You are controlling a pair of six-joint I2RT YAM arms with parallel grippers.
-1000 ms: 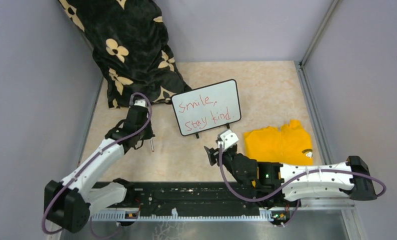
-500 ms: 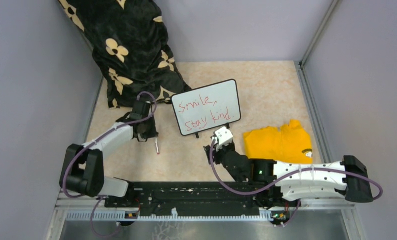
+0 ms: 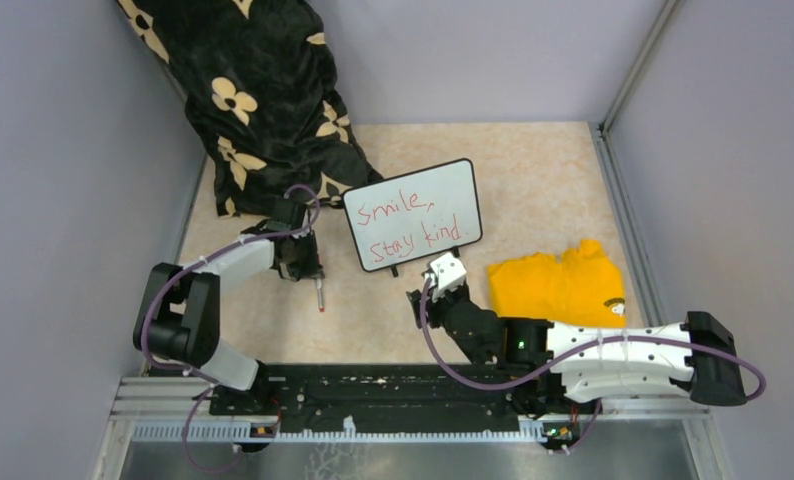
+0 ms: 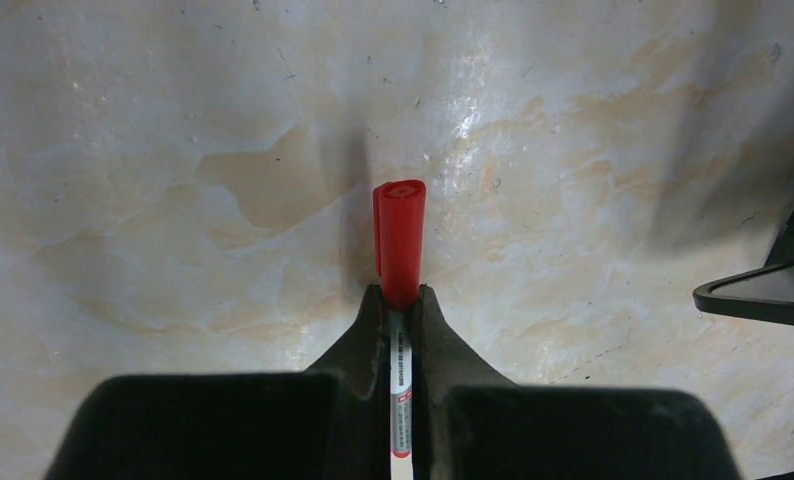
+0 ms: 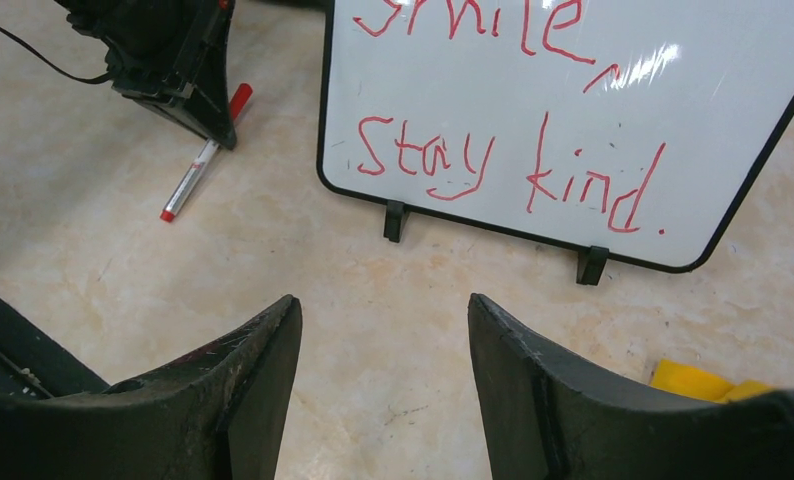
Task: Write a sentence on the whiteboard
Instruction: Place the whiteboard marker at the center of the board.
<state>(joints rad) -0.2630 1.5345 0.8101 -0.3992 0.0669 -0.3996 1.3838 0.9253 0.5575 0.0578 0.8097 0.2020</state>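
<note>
The red-capped marker is low over flat, empty table and would end up beside the whiteboard, so it is time for my left gripper to open.
The whiteboard (image 3: pixel 413 214) stands tilted on its short black feet at mid-table, and it fills the top of the right wrist view (image 5: pixel 573 120). The sentence (image 3: pixel 405 228) is in red marker and reads "Smile, Stay kind." (image 5: pixel 503 165). My left gripper (image 3: pixel 301 264) is left of the board, low over the table. It is shut on a red-capped marker (image 4: pixel 400 240), which shows slanting near the table in the right wrist view (image 5: pixel 198 165). My right gripper (image 5: pixel 383 320) is open and empty, just in front of the board's lower edge (image 3: pixel 420 302).
A black cloth with cream flowers (image 3: pixel 263 100) hangs down at the back left and reaches the table behind my left gripper. A folded yellow garment (image 3: pixel 563 285) lies right of my right gripper. Grey walls close in both sides and the back.
My left arm has reached forward and toward the board and has come down lower, carrying the marker with it. My right gripper has edged slightly closer to the board.
</note>
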